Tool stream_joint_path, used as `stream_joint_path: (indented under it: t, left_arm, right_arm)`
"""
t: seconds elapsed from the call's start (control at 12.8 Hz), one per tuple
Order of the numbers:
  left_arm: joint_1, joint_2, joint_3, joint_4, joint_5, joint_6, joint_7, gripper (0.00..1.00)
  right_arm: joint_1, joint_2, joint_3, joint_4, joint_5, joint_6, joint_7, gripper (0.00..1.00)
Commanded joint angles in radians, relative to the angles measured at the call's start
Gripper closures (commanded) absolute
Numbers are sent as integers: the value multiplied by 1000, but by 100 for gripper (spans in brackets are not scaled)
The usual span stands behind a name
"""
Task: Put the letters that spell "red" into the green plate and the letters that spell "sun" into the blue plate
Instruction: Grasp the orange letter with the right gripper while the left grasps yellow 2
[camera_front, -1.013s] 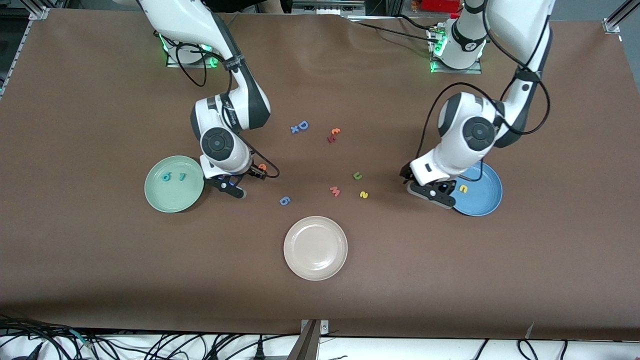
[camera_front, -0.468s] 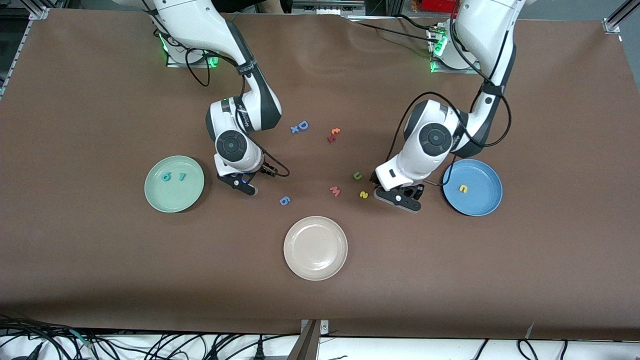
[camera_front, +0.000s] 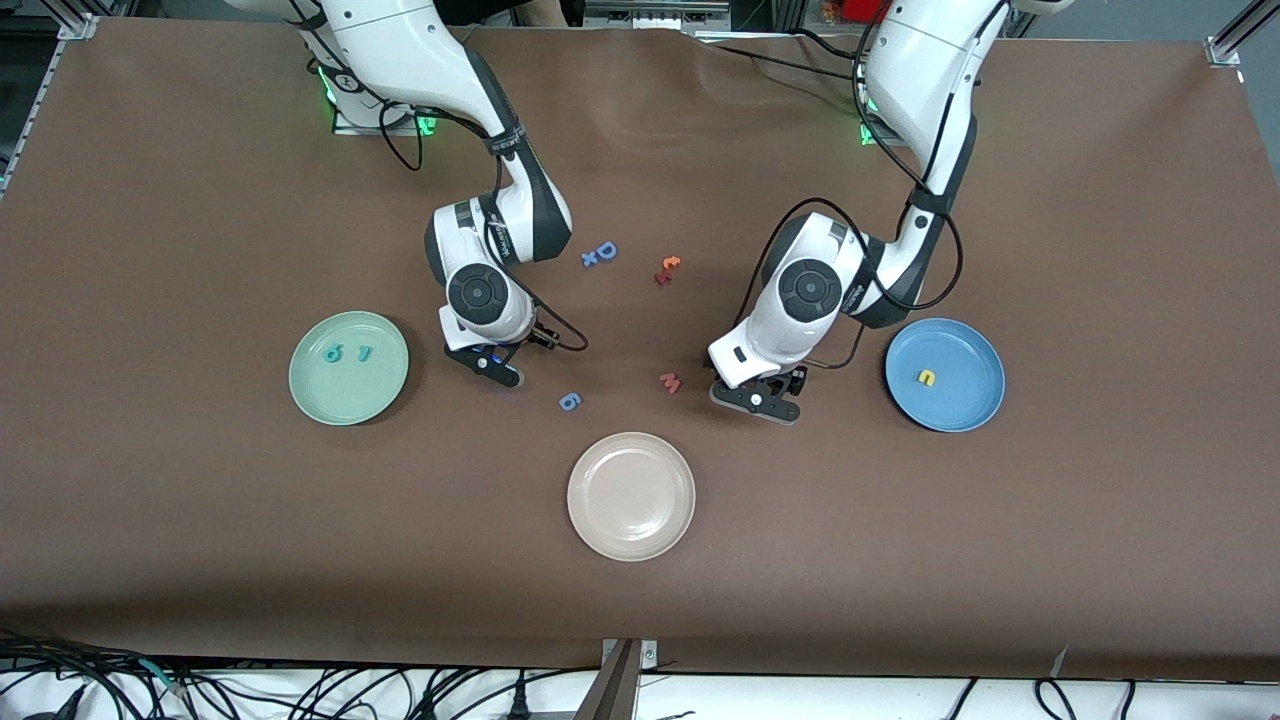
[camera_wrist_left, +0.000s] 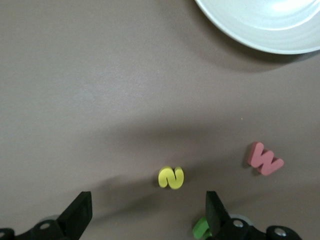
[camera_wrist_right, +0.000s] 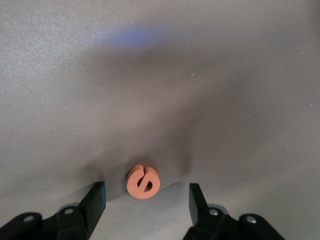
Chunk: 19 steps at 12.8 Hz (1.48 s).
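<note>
My open left gripper would miss the yellow "s" beyond it; I should first lower the gripper about 3 cm, then close on the letter.
The green plate (camera_front: 348, 395) holds the teal "d" (camera_front: 333, 352) and teal "r" (camera_front: 365, 352). The blue plate (camera_front: 960, 410) holds the yellow "n" (camera_front: 927, 377). My right gripper (camera_front: 490, 362) (camera_wrist_right: 146, 202) hangs open low over the table beside the green plate, with the orange "e" (camera_wrist_right: 143, 181) lying flat just ahead of its fingertips. My left gripper (camera_front: 757, 397) (camera_wrist_left: 148, 210) is open over the yellow "s" (camera_wrist_left: 171, 177). The green "u" (camera_wrist_left: 200, 228) peeks out by one fingertip. In the front view the arms hide all three of these letters.
A pink "M" (camera_front: 670, 382) (camera_wrist_left: 265, 159) lies beside the left gripper. A cream-white plate (camera_front: 631, 540) (camera_wrist_left: 235, 35) sits nearer the front camera. A periwinkle "6" piece (camera_front: 569, 401), a blue "D" (camera_front: 600, 252) and a red and orange pair (camera_front: 667, 270) lie mid-table.
The left arm swung from the blue plate toward mid-table and now covers the "s" and "u". The right arm shifted away from the green plate, over the orange "e".
</note>
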Motion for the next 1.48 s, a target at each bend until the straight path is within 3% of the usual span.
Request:
stream_joint_path:
  t: [0.0, 0.23, 0.31, 0.78, 1.09, 1.4]
  left_arm:
    - [-13, 50, 13, 53, -17, 23, -22, 0]
    - [-19, 67, 13, 53, -17, 50, -24, 0]
    - [-25, 78, 15, 53, -17, 58, -25, 0]
    - [-42, 87, 16, 51, -14, 75, -52, 2]
    - [-47, 95, 18, 51, 44, 84, -68, 14]
    - [-47, 95, 18, 50, 59, 95, -68, 33]
  right_arm:
    - [12, 3, -12, -2, 13, 12, -6, 34]
    - [12, 5, -13, -5, 11, 12, -6, 65]
    - [12, 5, -14, -5, 11, 13, -6, 69]
    - [12, 31, -17, -6, 1, 59, -9, 67]
    - [12, 55, -15, -6, -4, 139, -9, 62]
    - [12, 55, -17, -6, -7, 139, -12, 59]
